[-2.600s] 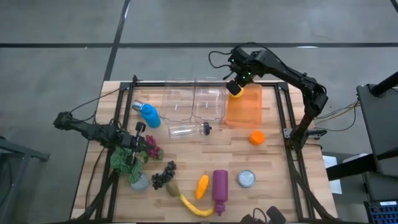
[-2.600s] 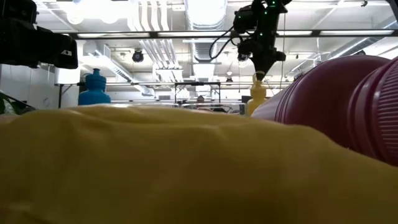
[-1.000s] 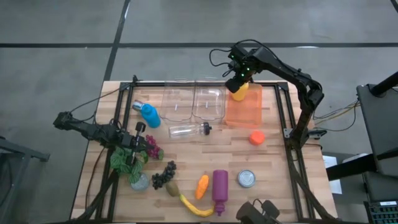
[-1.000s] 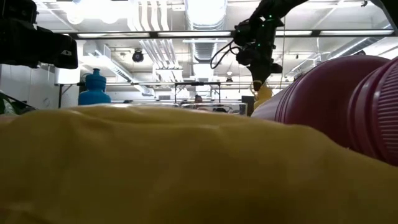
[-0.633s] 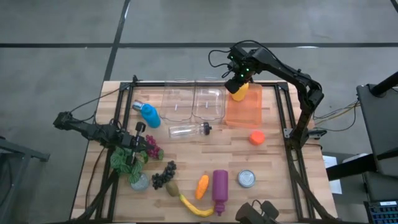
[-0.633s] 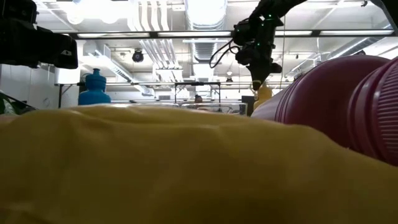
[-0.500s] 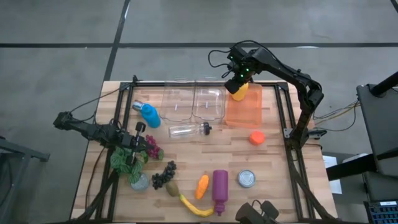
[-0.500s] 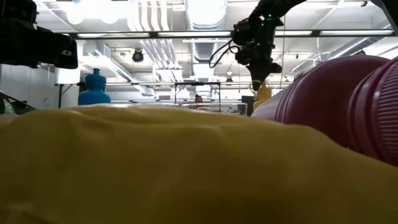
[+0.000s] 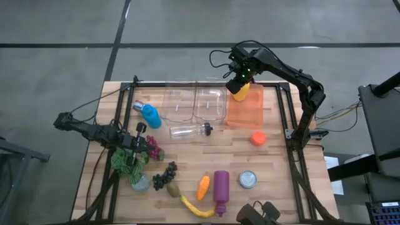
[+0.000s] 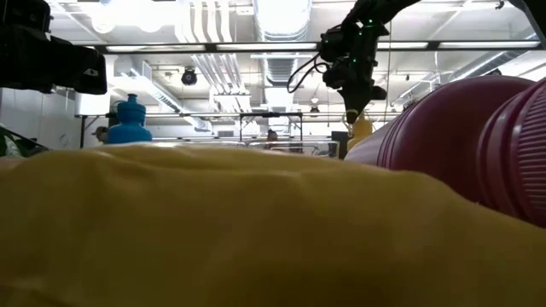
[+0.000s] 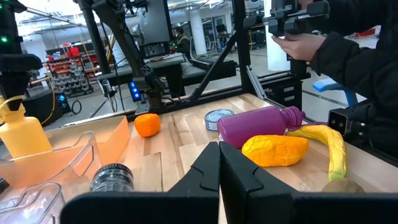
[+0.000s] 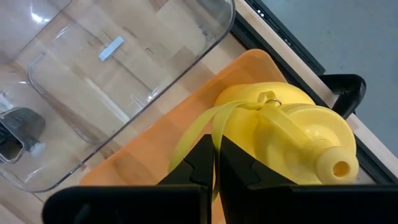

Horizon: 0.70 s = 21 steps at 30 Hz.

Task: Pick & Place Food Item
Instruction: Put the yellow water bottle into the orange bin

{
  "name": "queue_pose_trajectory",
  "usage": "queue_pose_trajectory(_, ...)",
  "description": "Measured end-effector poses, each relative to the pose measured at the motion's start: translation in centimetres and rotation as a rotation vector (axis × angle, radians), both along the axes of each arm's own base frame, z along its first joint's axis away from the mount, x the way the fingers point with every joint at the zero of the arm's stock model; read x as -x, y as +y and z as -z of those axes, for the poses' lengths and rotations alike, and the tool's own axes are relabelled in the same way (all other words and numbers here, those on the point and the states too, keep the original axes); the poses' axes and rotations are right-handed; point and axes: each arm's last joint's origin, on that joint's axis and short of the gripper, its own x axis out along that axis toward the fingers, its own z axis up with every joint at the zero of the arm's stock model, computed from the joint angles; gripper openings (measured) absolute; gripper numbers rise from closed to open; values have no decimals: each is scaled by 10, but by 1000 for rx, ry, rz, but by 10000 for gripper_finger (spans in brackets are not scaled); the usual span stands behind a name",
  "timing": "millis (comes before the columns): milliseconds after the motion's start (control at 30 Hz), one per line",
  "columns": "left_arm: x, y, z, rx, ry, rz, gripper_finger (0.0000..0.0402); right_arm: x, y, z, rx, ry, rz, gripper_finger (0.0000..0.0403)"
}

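The strap bows slack from my right gripper's fingers over the orange bin's bottom and the yellow bottle would settle, so it is time to open now.
A yellow squeeze bottle (image 9: 240, 93) with a yellow strap at its neck is in the far left corner of the orange bin (image 9: 245, 111). It also shows in the right wrist view (image 12: 292, 134) and the left wrist view (image 11: 23, 132). My right gripper (image 12: 214, 140) is above it, pointing steeply down and shut on the strap. My left gripper (image 9: 134, 144) waits level at the table's left side, shut (image 11: 219, 149) and touching nothing. My right gripper pinches the yellow strap (image 12: 200, 129) that loops from the bottle's neck between its two shut fingers. It comes from above, pointing steeply down. The bottle hangs tilted below the fingers inside the orange bin; the bin wall hides whether its base rests on the bin's floor.
Two clear bins (image 9: 194, 103) stand left of the orange bin. A blue bottle (image 9: 149, 114), a clear bottle (image 9: 187, 130), an orange (image 9: 257, 138), a can (image 9: 248, 180), a purple bottle (image 9: 220, 185), a banana (image 9: 195, 207), grapes (image 9: 164, 176) and greens (image 9: 125, 161) lie about. A person (image 11: 354, 56) stands beyond the table's edge.
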Motion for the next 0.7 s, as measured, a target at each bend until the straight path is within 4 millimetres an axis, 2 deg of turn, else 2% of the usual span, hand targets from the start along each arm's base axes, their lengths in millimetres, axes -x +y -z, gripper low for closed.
queue_pose_trajectory(467, 0, 0, 0, 0, 0, 0, 1, 0, 0, 0, 2, 1, 35, 11)
queue_pose_trajectory(567, 0, 0, 0, 0, 0, 0, 1, 0, 0, 0, 4, 0, 35, 34)
queue_pose_trajectory(700, 0, 0, 0, 0, 0, -1, 1, 0, 0, 0, 0, -4, 23, 93)
